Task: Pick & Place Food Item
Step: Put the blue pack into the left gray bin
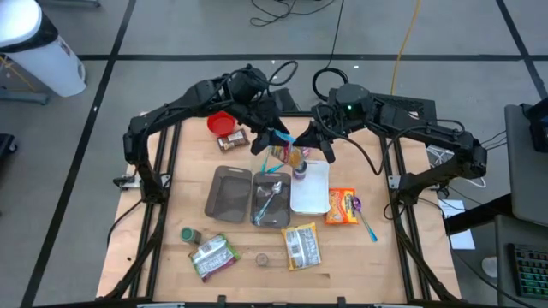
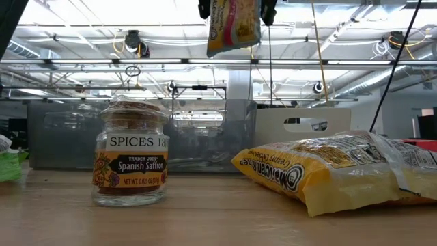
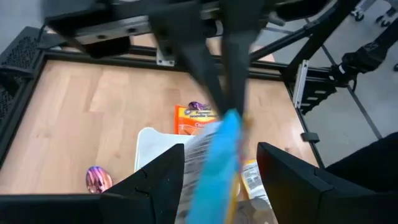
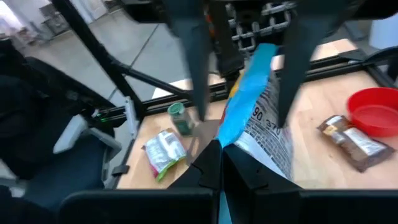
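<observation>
The left gripper should next grab the food packet's blue sealed edge (image 1: 283,136) to place it in a grey tray.
A food packet (image 1: 287,156) with a blue sealed edge and a printed silvery body hangs in the air over the table's middle. In the low view it shows as a yellowish packet (image 2: 233,27) high above the tabletop. My right gripper (image 4: 222,157) comes in from the table's right and is shut on it. My left gripper (image 3: 221,155) comes in from the far left and stands open. Its two fingers (image 4: 193,68) stand on either side of the blue edge's other end, with gaps showing. My right gripper pinches the packet's blue sealed edge (image 4: 231,134) near one end between its two shut fingers. It comes almost level from the table's right. The packet hangs below and beyond the fingers, clear of the table, its printed body (image 4: 270,137) drooping.
Below lie two grey trays (image 1: 227,192), one holding a spoon, a white tray (image 1: 310,190), an orange noodle packet (image 1: 342,205) and a purple spoon (image 1: 366,221). A red bowl (image 1: 221,124) sits far left. A saffron jar (image 2: 130,160) and a yellow packet (image 2: 341,171) stand near the front.
</observation>
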